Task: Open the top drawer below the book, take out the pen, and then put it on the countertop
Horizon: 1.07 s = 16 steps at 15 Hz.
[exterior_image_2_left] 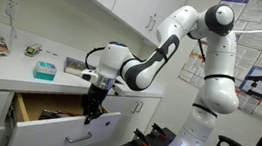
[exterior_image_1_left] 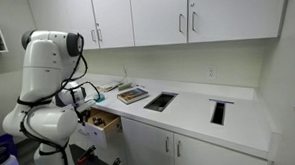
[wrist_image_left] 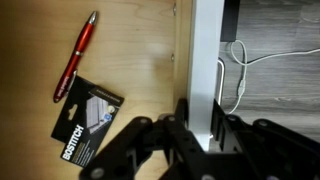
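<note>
The top drawer is still only partly open, so I will pull the top drawer farther before opening my gripper.
The top drawer [exterior_image_2_left: 64, 127] stands pulled open below the countertop [exterior_image_1_left: 191, 112], and its light wooden inside shows in the wrist view [wrist_image_left: 140, 60]. A red pen [wrist_image_left: 76, 56] lies on the drawer floor. My gripper [wrist_image_left: 205, 130] straddles the drawer's white front panel with one finger inside and one outside, pressed against it. It shows in both exterior views [exterior_image_1_left: 83, 112] [exterior_image_2_left: 89, 116]. The book [exterior_image_1_left: 133, 94] lies flat on the countertop above the drawer, and also shows in an exterior view [exterior_image_2_left: 76, 65].
A black Bostitch staple box [wrist_image_left: 86, 116] lies in the drawer beside the pen. A teal box [exterior_image_2_left: 45, 70] and papers sit on the countertop. Two dark cut-outs [exterior_image_1_left: 160, 101] are in the worktop. A white cable [wrist_image_left: 240, 70] lies on the floor.
</note>
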Tool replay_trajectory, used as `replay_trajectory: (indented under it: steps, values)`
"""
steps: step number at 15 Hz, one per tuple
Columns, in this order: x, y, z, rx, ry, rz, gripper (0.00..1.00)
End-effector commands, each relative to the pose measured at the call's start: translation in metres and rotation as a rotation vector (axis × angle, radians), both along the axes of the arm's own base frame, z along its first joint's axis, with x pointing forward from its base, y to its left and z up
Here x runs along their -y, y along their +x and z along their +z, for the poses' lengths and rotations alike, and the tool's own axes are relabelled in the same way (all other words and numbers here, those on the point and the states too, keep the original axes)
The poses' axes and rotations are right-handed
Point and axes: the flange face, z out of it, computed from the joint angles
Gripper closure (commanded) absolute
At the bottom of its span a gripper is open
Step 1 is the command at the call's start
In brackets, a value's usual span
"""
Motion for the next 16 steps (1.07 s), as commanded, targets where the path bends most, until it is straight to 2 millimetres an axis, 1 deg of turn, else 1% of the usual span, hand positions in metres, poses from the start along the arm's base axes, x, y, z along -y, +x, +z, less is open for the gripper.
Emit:
replay_trajectory:
  steps: [1, 5, 8, 10, 11, 13, 16]
  values:
    - [-0.011, -0.064, -0.024, -0.036, 0.048, 0.002, 0.94]
    - [-0.004, -0.110, -0.022, -0.043, 0.046, -0.026, 0.94]
    - [0.005, -0.139, -0.017, -0.045, 0.111, -0.045, 0.94]
    - [0.011, -0.150, -0.015, -0.048, 0.143, -0.057, 0.94]
    - [0.015, -0.151, -0.014, -0.044, 0.151, -0.063, 0.94]
    - [0.021, -0.142, -0.009, -0.029, 0.162, -0.082, 0.94]
    - [0.021, -0.130, -0.004, -0.012, 0.157, -0.094, 0.94]
